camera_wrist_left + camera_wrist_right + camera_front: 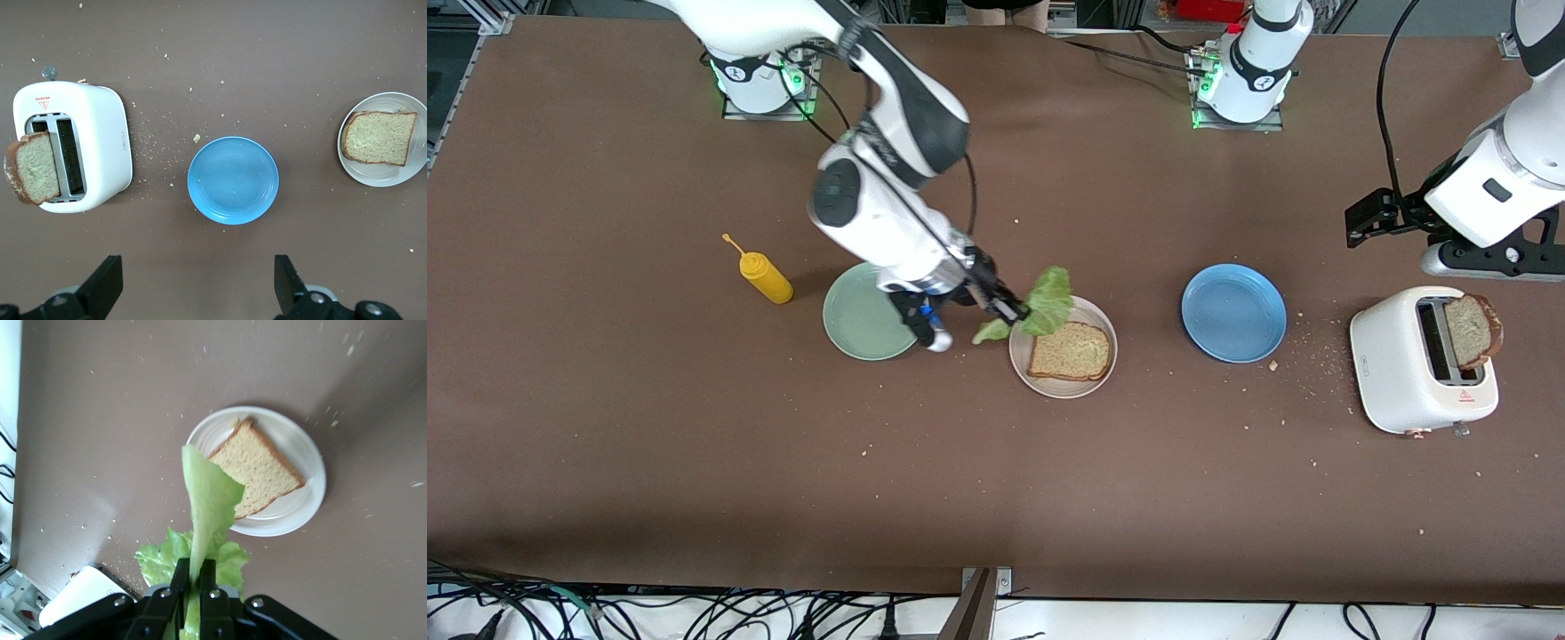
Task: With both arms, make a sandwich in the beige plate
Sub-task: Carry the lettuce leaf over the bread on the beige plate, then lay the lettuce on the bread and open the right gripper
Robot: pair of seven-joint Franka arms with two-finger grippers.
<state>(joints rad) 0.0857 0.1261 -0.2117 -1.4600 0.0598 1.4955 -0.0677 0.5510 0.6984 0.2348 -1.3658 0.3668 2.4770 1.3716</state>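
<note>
The lettuce leaf (1049, 300) hangs high, short of the bread slice, so it should go about 14 cm down and about 4 cm toward the bread next, before my right gripper releases it.
My right gripper (1011, 311) is shut on a ruffled green lettuce leaf (1049, 300), held over the edge of the beige plate (1064, 389). One brown bread slice (1070, 351) lies flat on that plate. In the right wrist view the lettuce (210, 500) hangs from the gripper (195, 577) overlapping the edge of the bread (257, 470) and plate (313, 487). A second bread slice (1474, 331) sticks out of the white toaster (1414, 364). My left gripper (1371, 218) waits open and empty above the table beside the toaster; its fingers (107, 283) stand wide apart.
A mint green plate (863, 316) sits under the right arm's wrist, with a yellow mustard bottle (765, 277) beside it toward the right arm's end. A blue plate (1233, 313) lies between the beige plate and the toaster. Crumbs are scattered around the toaster.
</note>
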